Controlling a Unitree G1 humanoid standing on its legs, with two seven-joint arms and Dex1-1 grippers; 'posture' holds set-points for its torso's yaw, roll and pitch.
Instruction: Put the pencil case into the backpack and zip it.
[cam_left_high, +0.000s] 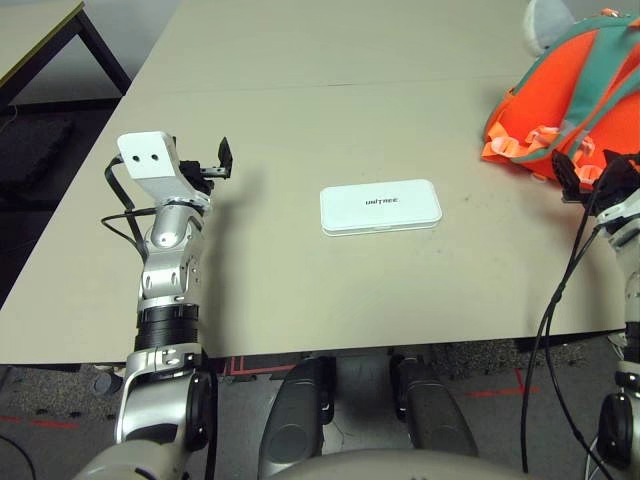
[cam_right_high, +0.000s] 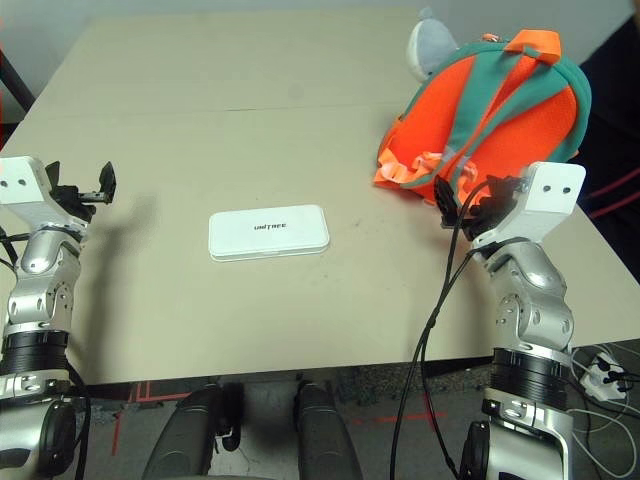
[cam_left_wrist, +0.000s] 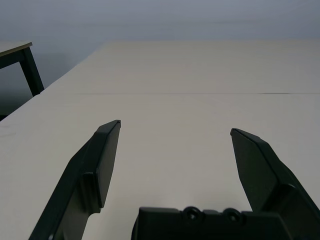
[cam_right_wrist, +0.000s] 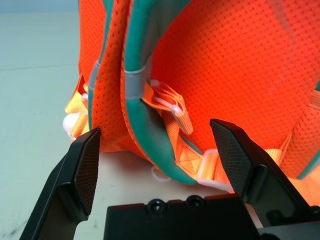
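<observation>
I need to move my right gripper away from the backpack (cam_right_wrist: 134, 70) next and over to the right end of the white pencil case, because the case still lies on the table and has to go into the backpack.
The white pencil case (cam_right_high: 268, 233) with dark lettering lies flat in the middle of the table, between my two arms. The orange and teal backpack (cam_right_high: 490, 110) lies at the far right with its straps facing up, a grey plush charm (cam_right_high: 432, 42) at its far end. My right gripper (cam_right_high: 455, 200) is open just short of the backpack's near edge, its fingers (cam_right_wrist: 85, 167) spread before the strap webbing (cam_right_wrist: 170, 107) with nothing between them. My left gripper (cam_left_high: 222, 165) hovers open over bare table, left of the pencil case; its fingers (cam_left_wrist: 102, 160) hold nothing.
The beige table (cam_right_high: 250, 100) runs far back, with a seam across it. Another table's dark leg (cam_left_high: 100, 50) stands off to the far left. Black cables (cam_right_high: 430, 320) hang from my right arm past the table's near edge.
</observation>
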